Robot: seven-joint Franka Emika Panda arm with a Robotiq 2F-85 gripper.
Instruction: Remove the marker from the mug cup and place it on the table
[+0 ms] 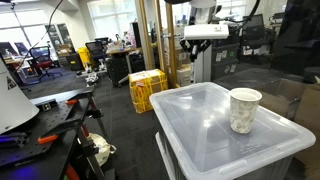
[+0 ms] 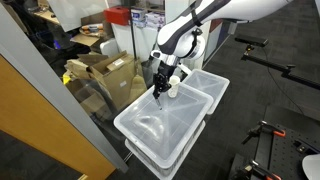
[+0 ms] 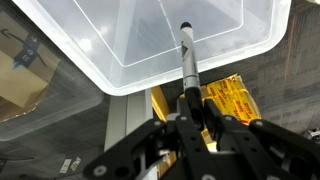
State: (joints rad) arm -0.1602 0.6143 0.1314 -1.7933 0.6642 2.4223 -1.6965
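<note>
The marker point(image 3: 187, 55) in my fingers hangs above the translucent bin top point(image 3: 145, 45), so it's too early to let go. My gripper should lower about 5 cm and move about 5 cm outward first, then release the marker on that bin top.
The marker point(image 3: 187, 55), a thin silver stick with a black tip, is clamped between my gripper's point(image 3: 190, 105) fingers in the wrist view. It points out over the near edge of the table point(image 3: 100, 40), the translucent bin top. In an exterior view my gripper point(image 2: 160, 82) hangs above the table point(image 2: 150, 130), well away from the mug cup point(image 2: 175, 88). In an exterior view the speckled cream mug cup point(image 1: 245, 110) stands upright on the table point(image 1: 200, 125), with nothing sticking out of it. My gripper point(image 1: 203, 42) is high above and behind it there.
Yellow crates point(image 1: 147, 90) stand on the floor beyond the bin and show in the wrist view point(image 3: 235, 100). Cardboard boxes point(image 2: 105, 75) sit beside the bin. A dark cluttered workbench point(image 1: 40, 130) lies to one side. A second bin point(image 2: 208, 85) adjoins the first.
</note>
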